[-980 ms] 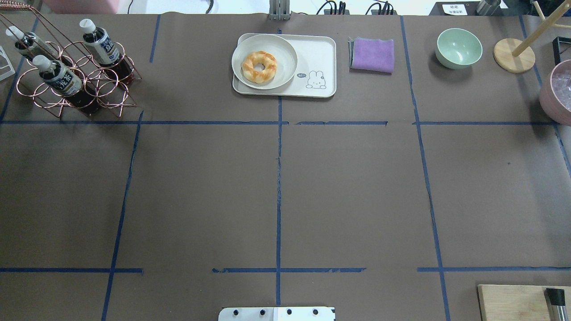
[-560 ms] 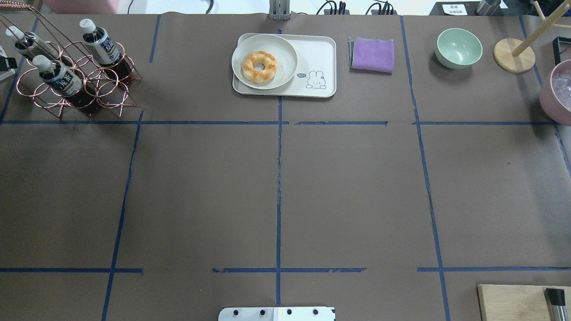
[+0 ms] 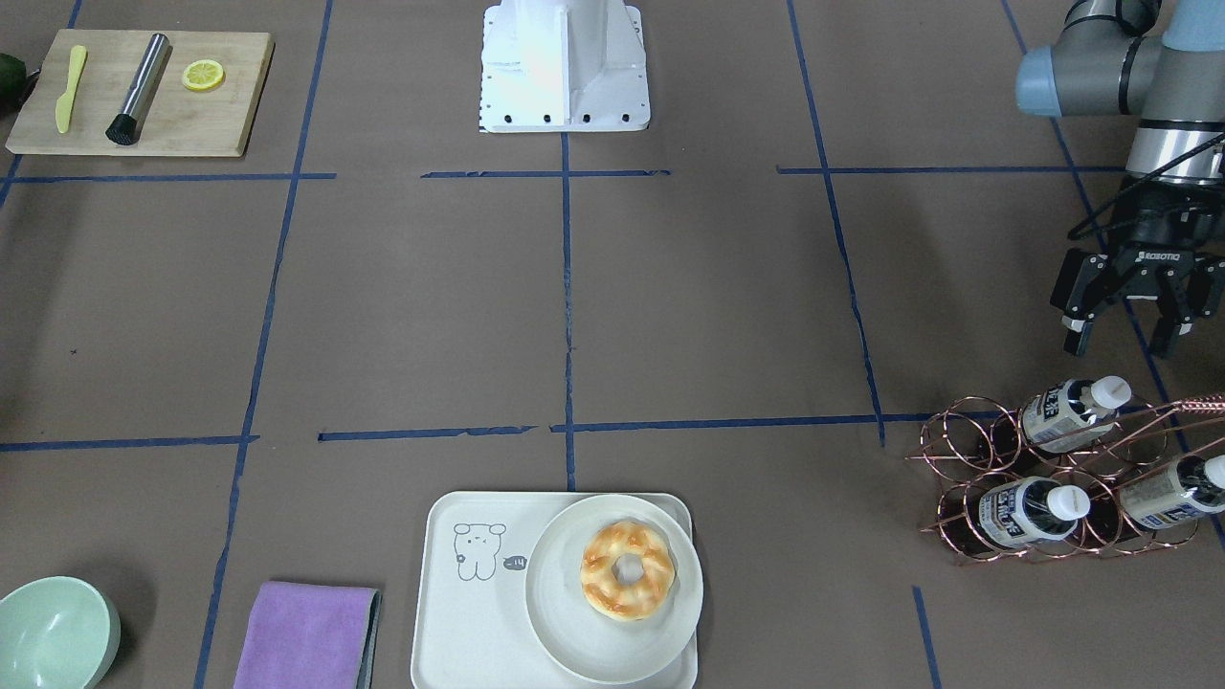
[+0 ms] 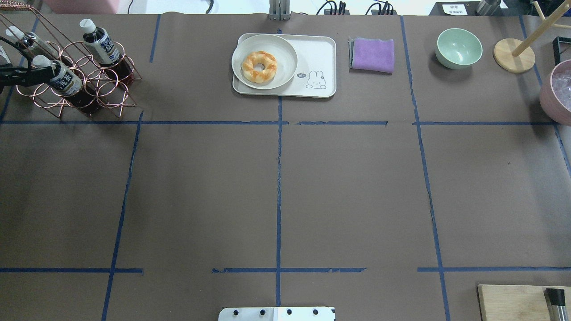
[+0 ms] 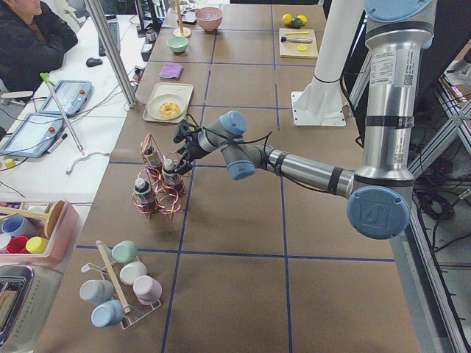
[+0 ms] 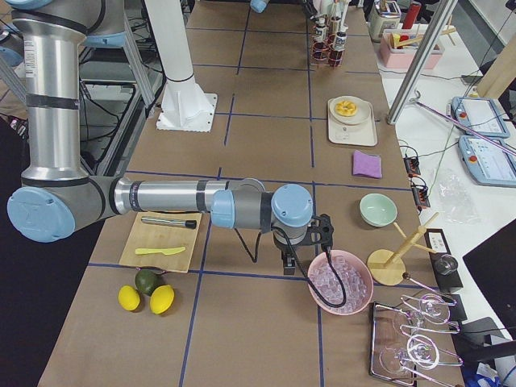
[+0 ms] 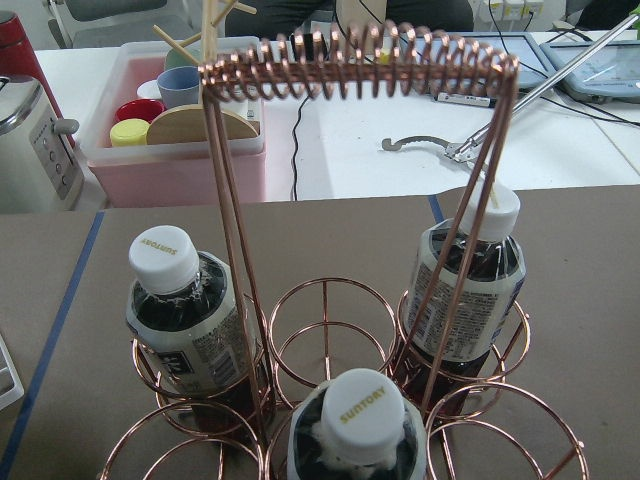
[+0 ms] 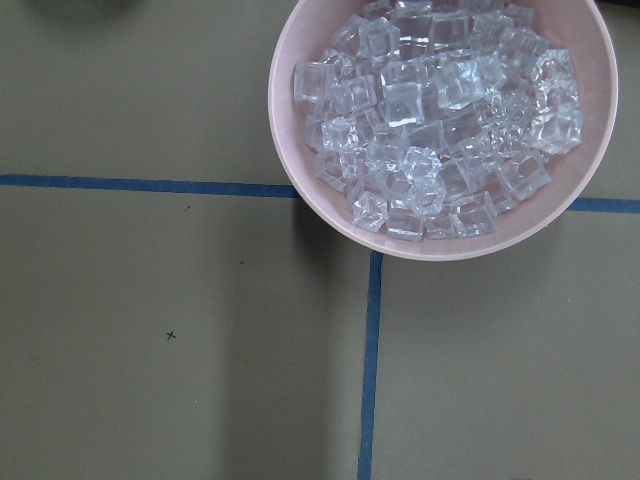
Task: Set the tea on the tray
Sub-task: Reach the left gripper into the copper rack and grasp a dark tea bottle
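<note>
Next, my left gripper picks up a tea bottle by its white cap [image 3: 1110,392] to place the tea on the tray [image 3: 459,622].
Three tea bottles with white caps and dark liquid stand in a copper wire rack [image 3: 967,478]: one [image 3: 1067,410] nearest my left gripper, two [image 3: 1022,509] [image 3: 1169,490] behind. They also show in the left wrist view [image 7: 178,300] [image 7: 468,268] [image 7: 352,432]. My left gripper [image 3: 1124,340] is open and empty, hanging just beside the rack and above it; its dark tip [image 4: 20,75] shows at the overhead view's left edge. The cream tray [image 3: 459,622] with a bear drawing holds a round plate [image 3: 565,622] with a donut [image 3: 627,569]. My right gripper [image 6: 321,234] hovers over the pink bowl; it is open.
A pink bowl of ice cubes [image 8: 440,120] sits at the table's right end. A purple cloth [image 4: 372,54], a green bowl [image 4: 458,48] and a wooden stand [image 4: 514,55] lie right of the tray. A cutting board [image 3: 144,96] carries a knife, a metal rod and a lemon slice.
My left gripper has come in from the overhead view's left edge and now reaches up to the near-left bottle in the rack. Bottles, tray and plate have not moved.
</note>
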Robot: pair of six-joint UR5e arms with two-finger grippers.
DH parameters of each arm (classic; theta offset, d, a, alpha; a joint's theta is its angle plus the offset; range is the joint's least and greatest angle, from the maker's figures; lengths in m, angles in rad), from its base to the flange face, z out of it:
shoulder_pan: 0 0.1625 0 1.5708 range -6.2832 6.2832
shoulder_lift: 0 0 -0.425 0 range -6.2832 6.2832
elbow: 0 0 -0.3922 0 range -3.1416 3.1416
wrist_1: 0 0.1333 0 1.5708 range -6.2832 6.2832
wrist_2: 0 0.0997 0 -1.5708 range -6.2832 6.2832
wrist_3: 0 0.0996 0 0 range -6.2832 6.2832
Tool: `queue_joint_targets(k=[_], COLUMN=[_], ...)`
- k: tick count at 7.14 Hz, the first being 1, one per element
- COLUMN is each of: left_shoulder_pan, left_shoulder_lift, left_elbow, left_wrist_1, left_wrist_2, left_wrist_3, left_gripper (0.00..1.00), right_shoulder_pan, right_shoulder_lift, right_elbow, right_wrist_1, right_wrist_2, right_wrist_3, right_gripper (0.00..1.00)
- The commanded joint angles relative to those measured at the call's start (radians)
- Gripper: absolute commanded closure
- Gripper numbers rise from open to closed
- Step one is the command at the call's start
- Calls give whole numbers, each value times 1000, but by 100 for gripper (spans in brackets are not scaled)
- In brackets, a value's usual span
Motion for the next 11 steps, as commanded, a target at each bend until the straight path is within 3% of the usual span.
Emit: queue_joint_targets(k=[1, 4, 7, 8, 11], left_shoulder_pan=[10, 10, 10, 10, 8], left_shoulder_lift=[-34, -42, -42, -42, -42], left_elbow=[38, 85, 84, 84, 70], left_wrist_1=[-2, -65, -65, -65, -65], left_wrist_2=[33, 33, 33, 33, 35], left_wrist_3=[-1, 0, 3, 5, 10], left_gripper=[8, 12, 53, 60, 68], right_shoulder_pan=[0, 0, 0, 0, 0], right_shoulder_lift=[-1, -1, -1, -1, -1], right_elbow=[-4, -2, -1, -1, 1], right_wrist_1=[0, 0, 0, 0, 0], right_wrist_2=[0, 0, 0, 0, 0], right_wrist_3=[-1, 1, 1, 2, 2], right_gripper=[0, 0, 0, 0, 0])
